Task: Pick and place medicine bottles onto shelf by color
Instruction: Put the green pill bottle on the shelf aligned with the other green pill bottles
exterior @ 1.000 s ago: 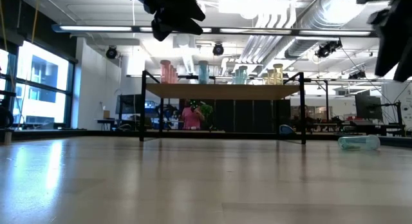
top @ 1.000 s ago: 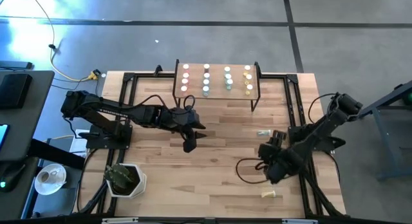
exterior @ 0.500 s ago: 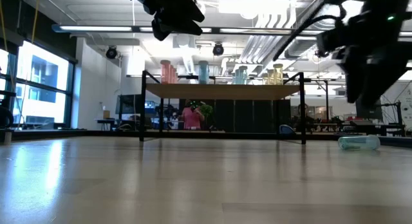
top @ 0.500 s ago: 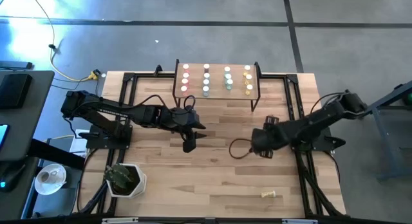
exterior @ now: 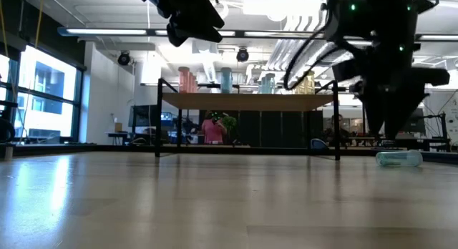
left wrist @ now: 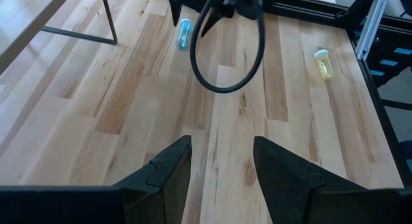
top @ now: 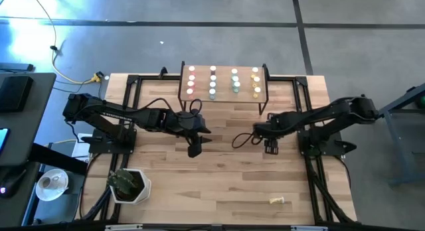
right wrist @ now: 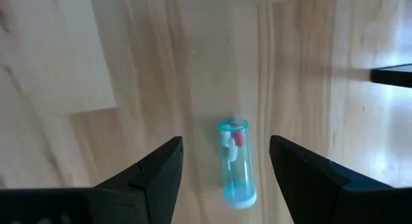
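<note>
I need to stand the bottle upright on the shelf with the see-through bottle's white cap kept free, so my right gripper should grab the bottle by its base end.
A see-through blue medicine bottle (right wrist: 236,165) with a white cap lies on its side on the table, also seen in the low view (exterior: 398,158). My right gripper (right wrist: 225,141) hangs above it, pointing down, open, its fingers on either side and clear of it. My left gripper (top: 194,149) hovers open over the table's middle with nothing between its fingers. A yellow bottle (top: 279,201) lies on its side near the front right. The shelf (top: 223,83) at the far edge carries several upright bottles in pink, blue, green and yellow columns.
A white pot with a plant (top: 129,184) stands at the table's near left corner. A black cable loop (top: 242,139) hangs beside my right gripper. Black frame rails (top: 307,118) run along the table's left and right sides. Bare wood lies between the two grippers.
My right gripper has swung from the near right of the table toward the far edge and a little left, turning as it went. It now stands over the blue bottle. Its fingers stay open. The bottle has not moved.
</note>
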You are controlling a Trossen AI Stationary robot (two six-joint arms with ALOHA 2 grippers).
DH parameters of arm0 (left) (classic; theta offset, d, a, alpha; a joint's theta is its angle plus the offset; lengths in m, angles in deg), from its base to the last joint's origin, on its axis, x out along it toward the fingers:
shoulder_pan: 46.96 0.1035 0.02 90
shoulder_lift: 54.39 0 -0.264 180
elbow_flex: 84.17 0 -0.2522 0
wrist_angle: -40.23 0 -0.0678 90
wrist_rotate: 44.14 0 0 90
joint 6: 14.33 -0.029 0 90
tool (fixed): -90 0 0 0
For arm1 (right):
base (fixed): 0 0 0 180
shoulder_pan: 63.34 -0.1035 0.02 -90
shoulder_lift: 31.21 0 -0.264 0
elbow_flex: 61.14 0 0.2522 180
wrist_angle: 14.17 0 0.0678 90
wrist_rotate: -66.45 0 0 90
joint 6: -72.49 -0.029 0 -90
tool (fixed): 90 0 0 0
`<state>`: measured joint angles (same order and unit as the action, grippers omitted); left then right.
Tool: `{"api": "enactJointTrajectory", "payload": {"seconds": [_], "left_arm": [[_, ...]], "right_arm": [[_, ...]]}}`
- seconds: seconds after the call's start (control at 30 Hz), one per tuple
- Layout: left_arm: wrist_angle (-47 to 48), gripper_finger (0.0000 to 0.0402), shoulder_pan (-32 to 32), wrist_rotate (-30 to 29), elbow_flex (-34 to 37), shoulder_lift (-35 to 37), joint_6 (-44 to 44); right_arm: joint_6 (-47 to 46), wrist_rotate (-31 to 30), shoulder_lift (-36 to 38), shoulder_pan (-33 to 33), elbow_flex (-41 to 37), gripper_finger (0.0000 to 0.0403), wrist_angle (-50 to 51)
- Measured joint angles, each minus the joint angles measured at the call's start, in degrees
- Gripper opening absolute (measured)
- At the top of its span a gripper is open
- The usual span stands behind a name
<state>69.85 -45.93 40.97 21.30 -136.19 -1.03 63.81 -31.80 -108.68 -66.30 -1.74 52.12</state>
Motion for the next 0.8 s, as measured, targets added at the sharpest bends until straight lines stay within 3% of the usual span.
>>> {"api": "enactJointTrajectory", "payload": {"seconds": [0.4, 0.8], "left_arm": [[1.1, 0.0158, 0.0, 0.0, 0.0, 0.0, -1.9], [1.1, 0.0158, 0.0, -0.1, 0.0, 0.0, -5.0]], "right_arm": [[1.3, -0.2, -0.2, 3.7, -3.8, 0.0224, -3.6], [3.4, 3.0, -6.6, 6.8, -3.8, 0.0224, -4.4]]}}
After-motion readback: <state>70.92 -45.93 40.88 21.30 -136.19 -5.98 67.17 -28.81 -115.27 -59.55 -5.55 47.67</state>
